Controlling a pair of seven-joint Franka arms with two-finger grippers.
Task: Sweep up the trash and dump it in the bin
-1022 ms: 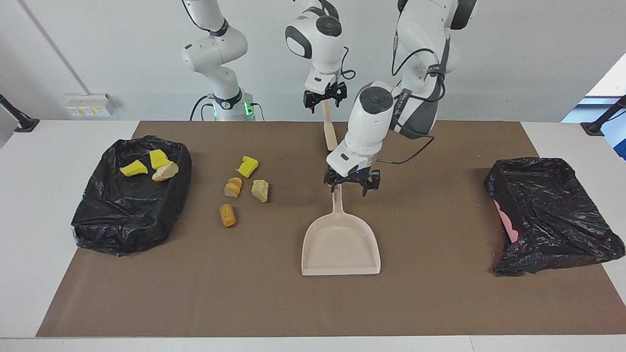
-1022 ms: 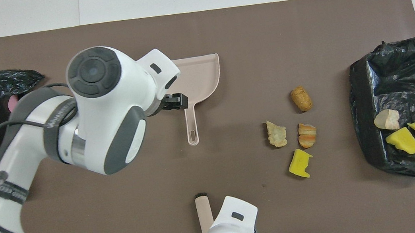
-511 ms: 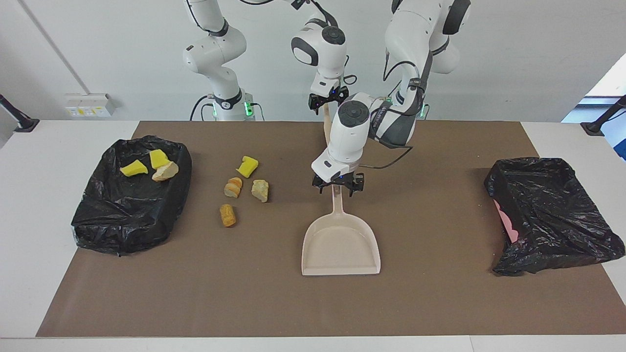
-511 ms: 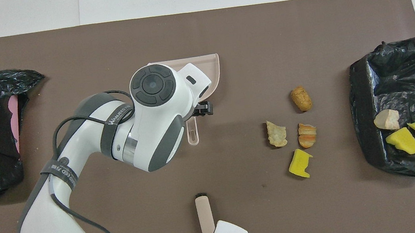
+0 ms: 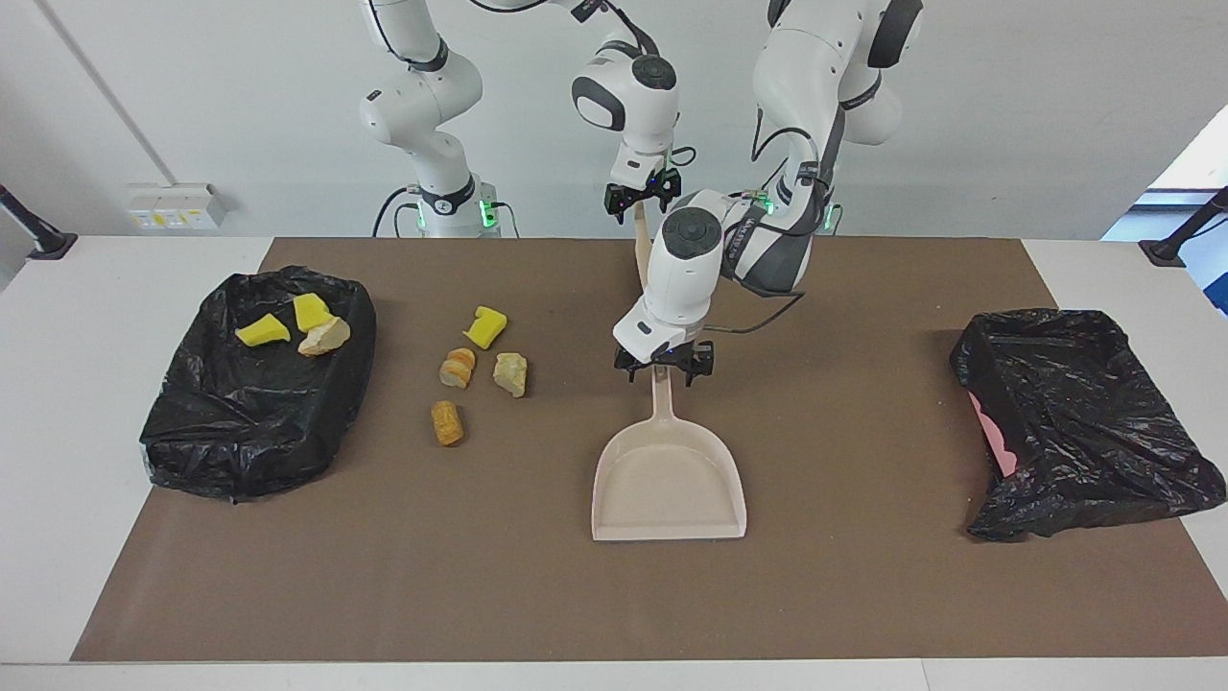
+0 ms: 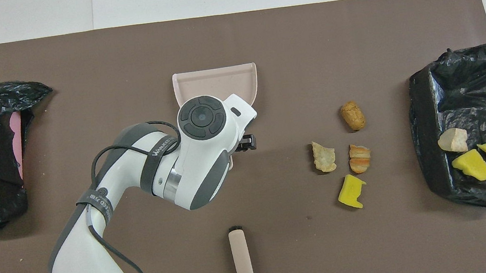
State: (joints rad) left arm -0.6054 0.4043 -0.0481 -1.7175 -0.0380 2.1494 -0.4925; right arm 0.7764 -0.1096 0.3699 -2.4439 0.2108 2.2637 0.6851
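Observation:
My fingers reach down around the handle below the beige dustpan (image 6: 214,84) in the overhead view, so my left gripper needs to close. Closing now would hold the dustpan.
The beige dustpan (image 5: 669,485) lies flat mid-mat, handle toward the robots; it also shows in the overhead view (image 6: 217,81). My left gripper (image 5: 662,369) is open, low over the handle's end, fingers either side of it. My right gripper (image 5: 641,200) is open, low over the beige brush (image 5: 637,251) near the robots' edge; the brush also shows in the overhead view (image 6: 239,254). On the mat lie a yellow wedge (image 5: 485,326) and three bread pieces (image 5: 458,368) (image 5: 510,373) (image 5: 446,422). Two yellow wedges (image 5: 262,331) (image 5: 311,311) and one bread piece (image 5: 326,336) lie in the black-lined bin (image 5: 240,432).
The bin with trash stands at the right arm's end of the brown mat (image 5: 863,595). A second black-bagged bin (image 5: 1084,422), pink showing inside, stands at the left arm's end. The left arm hides the dustpan's handle in the overhead view.
My left gripper has moved toward the right arm's end and settled low over the dustpan's handle. My right gripper has moved down and back toward the robots, over the brush.

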